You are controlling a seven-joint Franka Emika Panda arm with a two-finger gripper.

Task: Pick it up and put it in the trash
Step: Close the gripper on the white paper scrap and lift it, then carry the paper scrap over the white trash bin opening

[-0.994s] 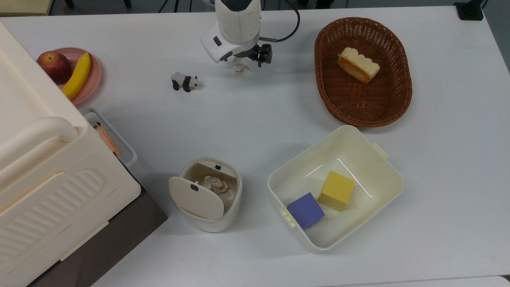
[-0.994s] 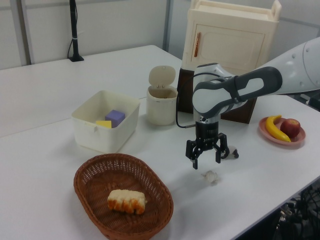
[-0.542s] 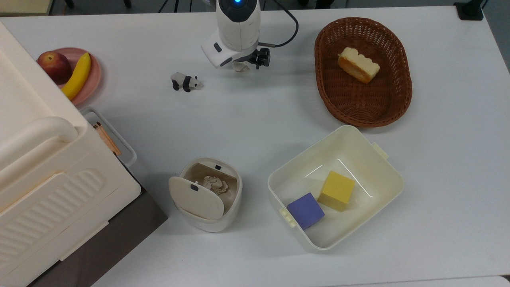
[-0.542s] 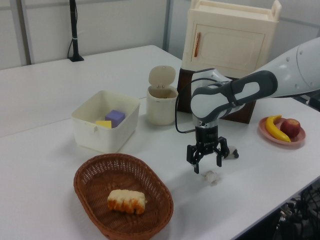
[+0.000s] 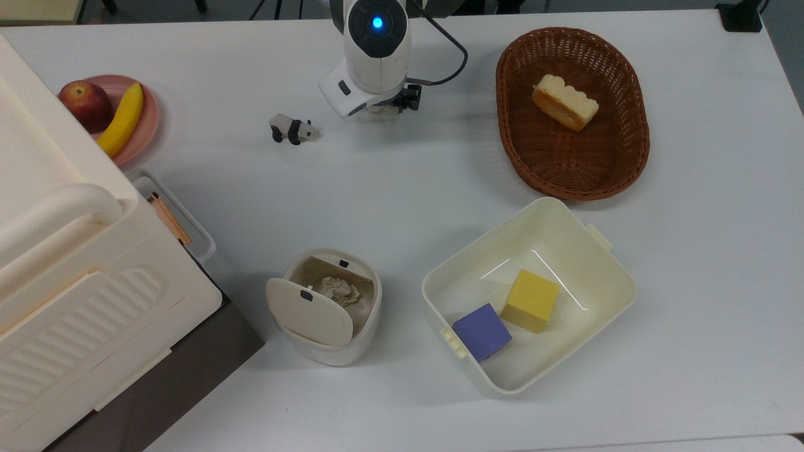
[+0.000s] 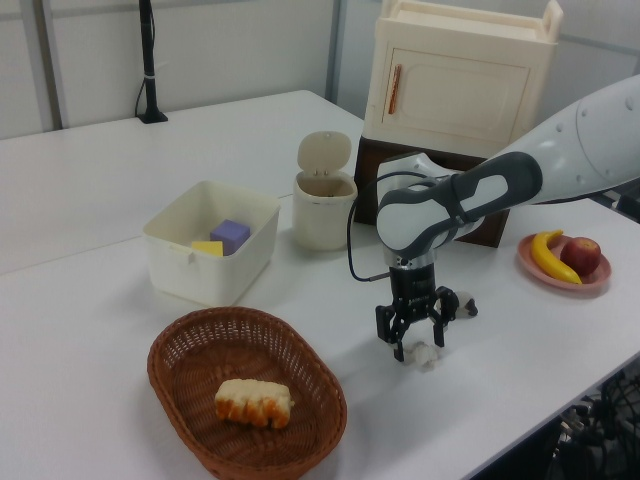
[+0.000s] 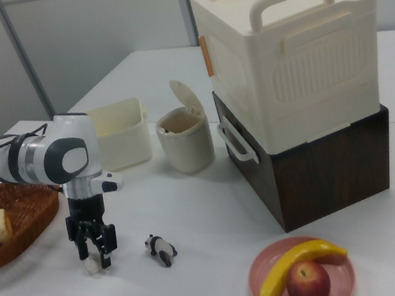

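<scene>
My gripper grabs the wad by its wrinkly body (image 6: 425,355) next. Then the tiny white paper wad goes in the trash (image 6: 325,188).
The tiny white wrinkly wad (image 6: 426,355) lies on the white table, a short way from the panda figurine (image 6: 462,305). My gripper (image 6: 418,346) points down at a slight tilt with its black fingers open and lowered to either side of the wad. In the right view the gripper (image 7: 93,257) stands over the wad (image 7: 91,266), its fingertips near the tabletop. In the top view the arm's white wrist covers most of the wad (image 5: 379,110). The trash (image 5: 367,317) is the small cream oval bin at the front, its lid (image 5: 309,312) flipped open, a tan paper wad (image 5: 339,290) inside.
A brown wicker basket (image 5: 631,157) with a piece of bread sits at the top view's right. A cream tub (image 5: 603,270) holds a yellow and a purple block. A pink plate (image 5: 149,119) carries a banana and an apple. A large cream box (image 5: 56,251) stands on a dark base.
The gripper has come down from above the wad to table level, so its open fingers now flank the wad. The wad and the other things have not moved.
</scene>
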